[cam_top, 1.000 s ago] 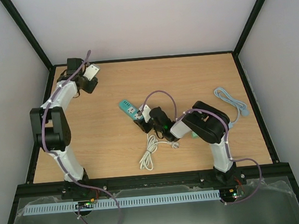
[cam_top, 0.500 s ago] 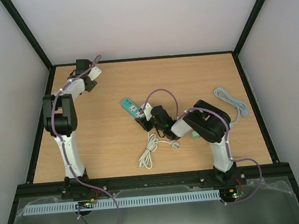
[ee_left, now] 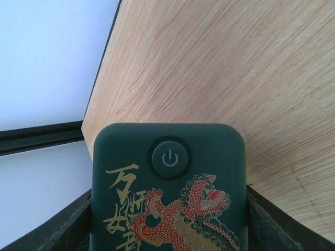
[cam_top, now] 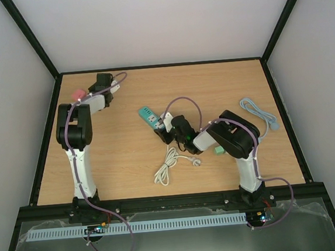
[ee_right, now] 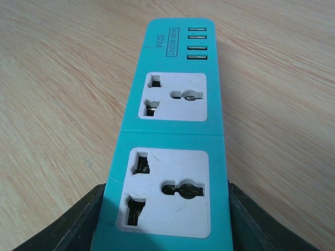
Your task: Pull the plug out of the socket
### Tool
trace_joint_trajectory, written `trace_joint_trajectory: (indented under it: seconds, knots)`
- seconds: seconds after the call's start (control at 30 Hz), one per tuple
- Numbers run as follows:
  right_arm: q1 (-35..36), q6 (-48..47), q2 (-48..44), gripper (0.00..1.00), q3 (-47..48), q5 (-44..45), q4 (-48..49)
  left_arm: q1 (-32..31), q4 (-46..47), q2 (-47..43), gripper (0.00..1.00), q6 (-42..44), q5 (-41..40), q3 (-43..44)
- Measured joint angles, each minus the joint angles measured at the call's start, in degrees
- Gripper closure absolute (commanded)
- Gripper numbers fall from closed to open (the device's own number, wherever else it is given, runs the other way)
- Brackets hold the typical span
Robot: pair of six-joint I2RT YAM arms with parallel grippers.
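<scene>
The dark green plug block is above the flat table, so I will open my left gripper. The block would come to rest beside the pink object.
My right gripper [cam_top: 159,129] is shut on the near end of a teal socket strip [cam_top: 148,115] that lies on the wooden table. In the right wrist view the strip [ee_right: 172,130] runs away from my gripper [ee_right: 165,225], and both its white sockets and its USB ports are empty. My left gripper [cam_top: 104,86] is at the back left, away from the strip. In the left wrist view it [ee_left: 167,219] is shut on a dark green plug block [ee_left: 167,178] with a power button and a red and gold lion print, held above the table.
A coiled white cord [cam_top: 167,166] with its small plug [cam_top: 197,162] lies in front of the strip. A light blue cable [cam_top: 259,113] lies at the right. A small green piece [cam_top: 218,150] sits by the right arm. A pink object [cam_top: 78,94] lies at the back left.
My left gripper has moved slightly right along the far edge with the plug block. The right gripper and strip have shifted slightly right and back.
</scene>
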Motion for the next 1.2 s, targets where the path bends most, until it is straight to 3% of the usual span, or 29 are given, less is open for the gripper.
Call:
trace_joint_trajectory:
  seconds: [0.27,0.43,0.63,0.9,1.1,1.2]
  knots:
    - [-2.21,0.02,-0.20,0.89,0.79,0.15,-1.60,-1.16,0.81,0.17,0.19,0.22,-1.49,-0.85]
    - [-2.69,-0.24,-0.44,0.78,1.90,0.66,-3.85,-1.38,-1.18,0.17,0.01,-1.68,-0.61,-1.33]
    - [-3.02,-0.50,-0.44,0.72,4.00,1.57,-7.54,-1.99,-4.35,-2.54,0.00,-5.16,2.16,-3.45]
    - [-3.37,-0.66,-1.25,0.56,4.50,2.58,-10.27,-2.73,-8.39,-8.66,0.00,-9.25,7.21,-8.85]
    - [-4.66,-1.05,-2.34,0.52,4.96,3.34,-13.35,-2.82,-12.04,-13.22,0.00,-12.46,11.76,-10.73]
    - [-5.22,-1.81,-2.38,0.44,6.62,3.96,-16.17,-2.82,-13.94,-16.22,0.00,-14.34,14.36,-11.21]
